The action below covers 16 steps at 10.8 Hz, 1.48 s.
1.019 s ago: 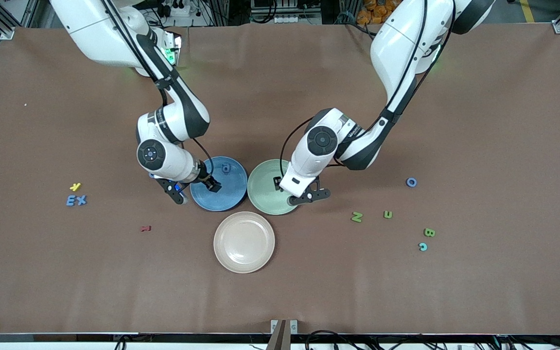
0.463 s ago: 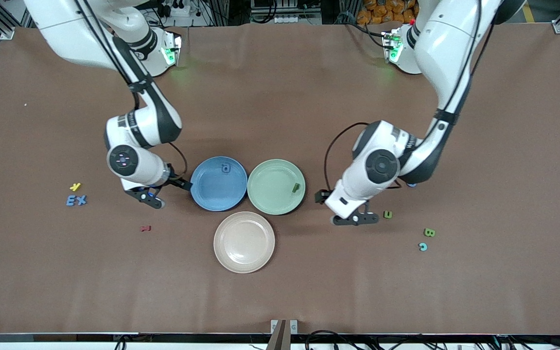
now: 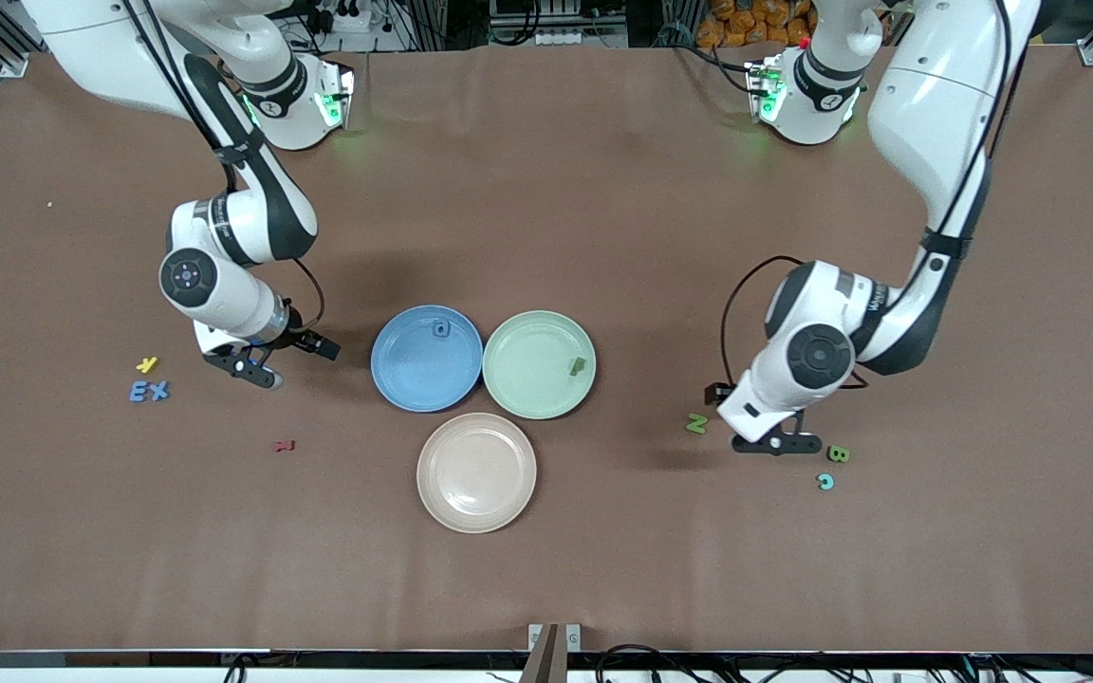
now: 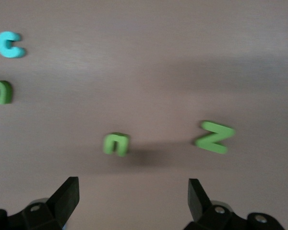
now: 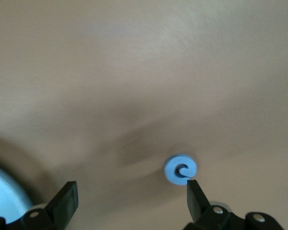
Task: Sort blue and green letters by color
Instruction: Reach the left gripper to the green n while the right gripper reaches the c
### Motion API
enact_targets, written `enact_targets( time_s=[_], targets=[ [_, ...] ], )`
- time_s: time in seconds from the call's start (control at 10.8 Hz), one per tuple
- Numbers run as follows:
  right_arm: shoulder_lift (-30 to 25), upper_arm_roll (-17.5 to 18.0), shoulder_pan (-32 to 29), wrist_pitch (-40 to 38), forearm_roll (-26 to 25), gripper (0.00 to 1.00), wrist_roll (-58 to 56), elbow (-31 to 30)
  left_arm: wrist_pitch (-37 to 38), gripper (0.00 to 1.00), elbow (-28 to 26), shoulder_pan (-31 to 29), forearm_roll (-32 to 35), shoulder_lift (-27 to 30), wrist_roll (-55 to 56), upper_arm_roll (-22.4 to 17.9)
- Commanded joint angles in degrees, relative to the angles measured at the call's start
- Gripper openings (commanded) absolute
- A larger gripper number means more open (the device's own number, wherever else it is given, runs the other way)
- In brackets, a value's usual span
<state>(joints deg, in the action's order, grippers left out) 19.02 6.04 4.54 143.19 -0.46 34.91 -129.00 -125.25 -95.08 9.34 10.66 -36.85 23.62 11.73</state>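
My right gripper should lower about 4 cm and move about 4 cm across toward the letter before it closes on the round blue letter (image 5: 180,169): in the right wrist view the fingers stop short of it.
My right gripper (image 3: 258,368) is open and empty, low over the table between the blue plate (image 3: 404,379) and the blue E (image 3: 138,391) and X (image 3: 159,390). In the right wrist view a round blue letter (image 5: 180,169) lies on the table beside one fingertip of the right gripper (image 5: 132,203). My left gripper (image 3: 776,443) is open and empty over the green letters: N (image 3: 695,423), B (image 3: 838,454) and a U-shaped one (image 4: 116,143) just ahead of the left gripper (image 4: 132,201). One blue letter (image 3: 440,329) lies in the blue plate, one green letter (image 3: 578,366) in the green plate (image 3: 527,379).
A white plate (image 3: 476,471) stands nearer the camera than the two other plates. A yellow letter (image 3: 147,364) lies by the E and X, a dark red letter (image 3: 285,445) nearer the camera. A cyan C (image 3: 825,481) lies beside the green B.
Both grippers left the plates and moved out toward their own ends of the table. The left gripper released a green letter, which now lies in the green plate.
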Motion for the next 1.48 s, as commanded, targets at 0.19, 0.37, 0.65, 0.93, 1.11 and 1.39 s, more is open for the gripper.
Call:
enact_targets(
  time_s=[0.19, 0.37, 0.65, 0.93, 1.11, 1.39],
  targets=[
    [-2.9, 0.7, -5.3, 6.8, -1.0, 1.00, 0.6, -9.2, -5.4, 0.96, -1.7, -4.0, 1.6, -1.7, -1.6, 0.5],
    [-2.5, 0.7, -6.0, 6.8, -0.7, 1.00, 0.6, -9.1, -6.8, 0.94, -1.7, -4.3, 1.6, -2.9, -1.6, 0.5],
    [-2.0, 0.9, -5.6, 7.7, -0.5, 1.00, 3.7, -8.9, -8.1, 0.90, -1.6, -4.4, 1.6, -4.0, -1.6, 0.5],
    [-0.7, 1.0, -5.5, 10.3, -0.5, 1.00, 4.0, -8.9, -8.5, 0.82, -1.6, -4.2, 1.6, -5.0, -1.6, 0.5],
    [0.3, 1.0, -5.2, 11.8, -0.5, 1.00, 4.0, -8.7, -8.7, 0.67, -1.5, -4.2, 1.6, -5.3, -1.6, 0.5],
    [1.1, 1.0, -5.1, 12.6, -0.5, 1.00, 4.1, -8.6, -8.7, 0.38, -1.4, -4.0, 1.6, -5.3, -1.6, 0.5]
  ],
)
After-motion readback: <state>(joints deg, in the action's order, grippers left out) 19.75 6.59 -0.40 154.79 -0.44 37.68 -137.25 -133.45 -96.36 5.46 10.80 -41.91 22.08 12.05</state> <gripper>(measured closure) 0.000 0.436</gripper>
